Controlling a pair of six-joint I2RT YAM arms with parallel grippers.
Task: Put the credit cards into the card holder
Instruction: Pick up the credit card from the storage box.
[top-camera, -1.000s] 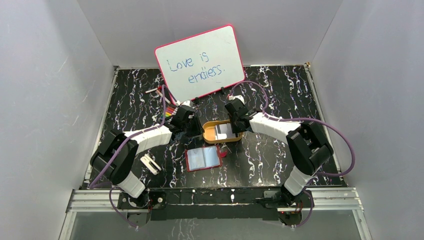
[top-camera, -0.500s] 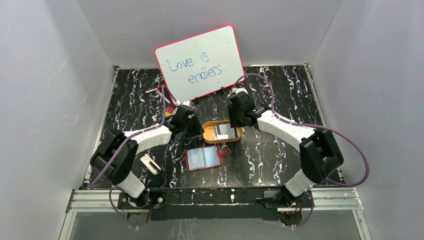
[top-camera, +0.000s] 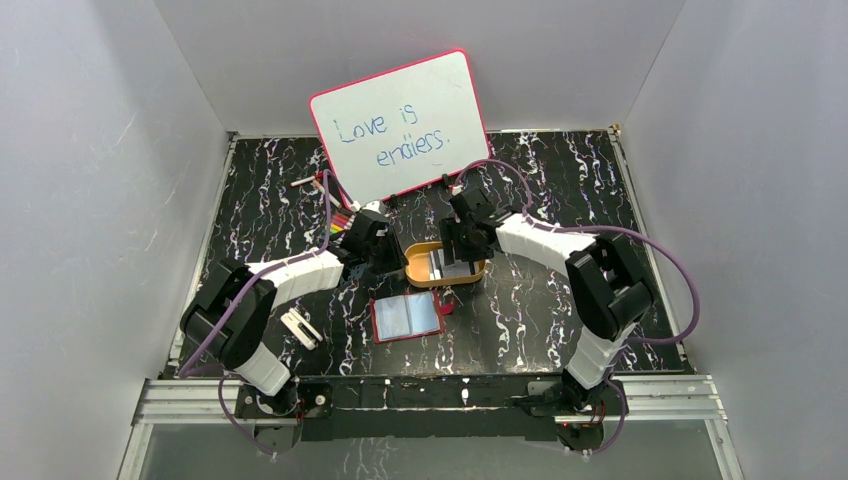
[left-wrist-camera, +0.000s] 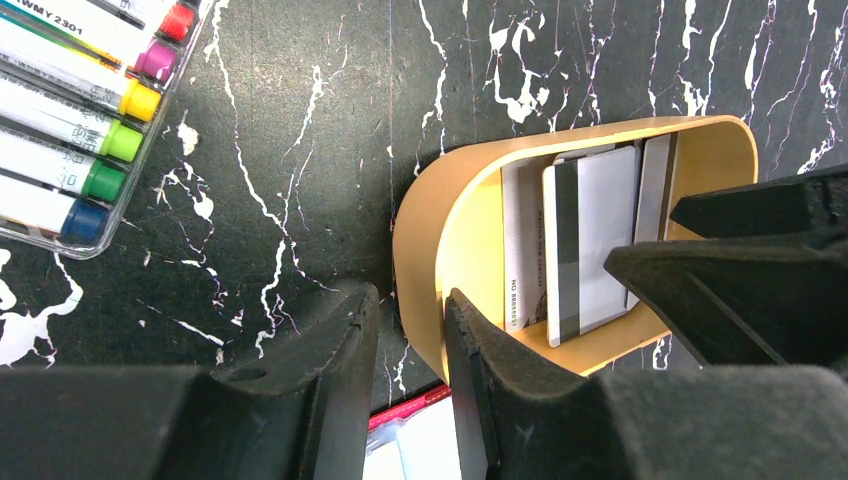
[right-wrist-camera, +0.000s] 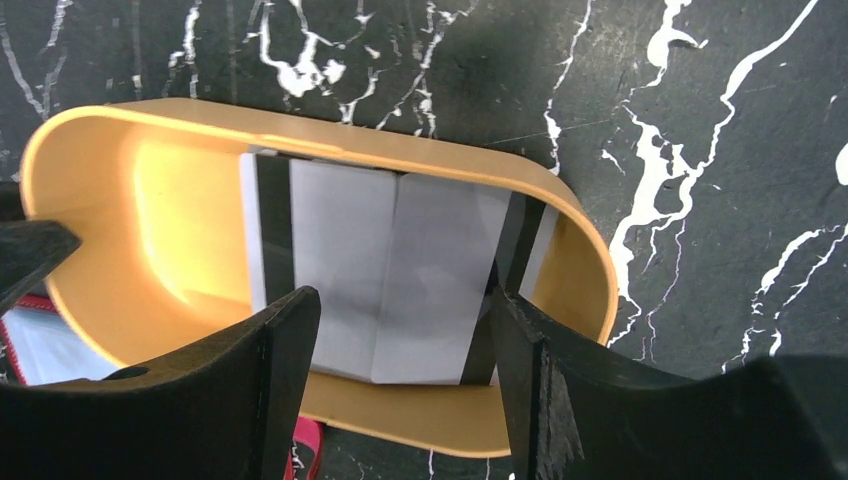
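Observation:
My right gripper reaches the card and grabs its edge next, leaving the opposite edge free to slide into the holder's sleeve.
Several pale grey credit cards (right-wrist-camera: 390, 270), some with a dark stripe, lie stacked in an orange oval tray (right-wrist-camera: 560, 210); they also show in the left wrist view (left-wrist-camera: 590, 240) and the top view (top-camera: 447, 262). My right gripper (right-wrist-camera: 400, 310) is open and hangs over the tray, one finger on each side of the cards (top-camera: 455, 252). My left gripper (left-wrist-camera: 412, 300) is shut on the tray's left end wall (top-camera: 398, 262). The dark-red card holder (top-camera: 407, 317) lies open and flat in front of the tray, its clear sleeves up.
A colour marker set (left-wrist-camera: 70, 110) lies left of the tray (top-camera: 340, 220). A whiteboard (top-camera: 400, 125) leans at the back. A small white object (top-camera: 300, 328) lies near the left arm. Grey walls close in both sides.
My right gripper has drawn back from the tray's right end and then swung left, over the cards. The left gripper, tray and card holder have not moved.

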